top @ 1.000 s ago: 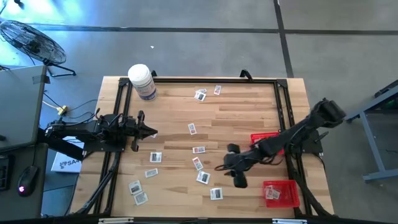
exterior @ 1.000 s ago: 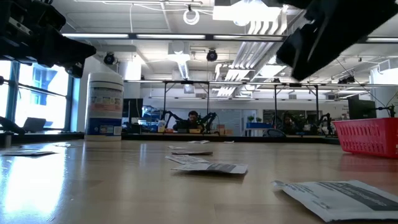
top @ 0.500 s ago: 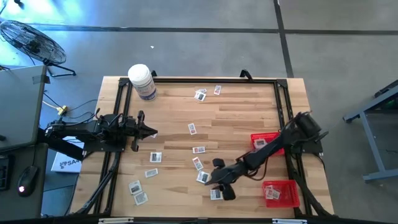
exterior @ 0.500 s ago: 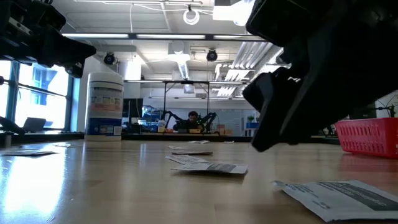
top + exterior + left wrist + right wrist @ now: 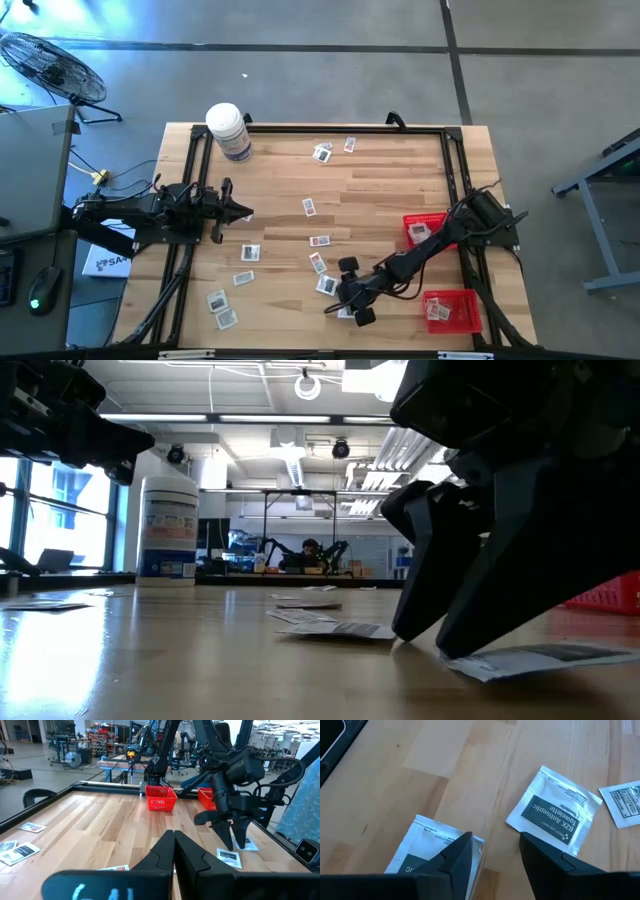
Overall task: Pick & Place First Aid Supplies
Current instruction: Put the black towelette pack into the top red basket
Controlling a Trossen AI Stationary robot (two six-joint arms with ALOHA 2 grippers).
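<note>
My right gripper should next take hold of the antiseptic towelette packet by its edge (image 5: 476, 851), and then it will drop the packet into a red basket.
Several small white-grey packets lie flat across the wooden table (image 5: 400, 180). My right gripper (image 5: 345, 303) is open, low near the table's near edge, pointing down over one packet (image 5: 348, 313). In the right wrist view that packet (image 5: 427, 847) lies under one finger, and a second packet (image 5: 552, 817) lies just beyond the other finger. My left gripper (image 5: 243, 212) is shut and hovers at the table's left side, holding nothing. My right gripper comes from above, slanting down. One fingertip (image 5: 462, 851) stands on the side edge (image 5: 476, 842) of the packet. The other finger (image 5: 540, 855) is beside it over bare wood. In the low view a fingertip (image 5: 455, 645) meets the packet's end (image 5: 475, 662) at the table.
Two red mesh baskets stand at the right: one (image 5: 424, 222) partly under the right arm, one (image 5: 455, 312) in the near right corner with packets inside. A white bottle (image 5: 229, 130) stands at the far left. Black frame rails (image 5: 330, 128) border the table.
My right gripper has swung from beside the red basket toward the table's near-left and come down to the table top, over a packet near the near edge. In the low view that packet's end has shifted under the fingertip.
</note>
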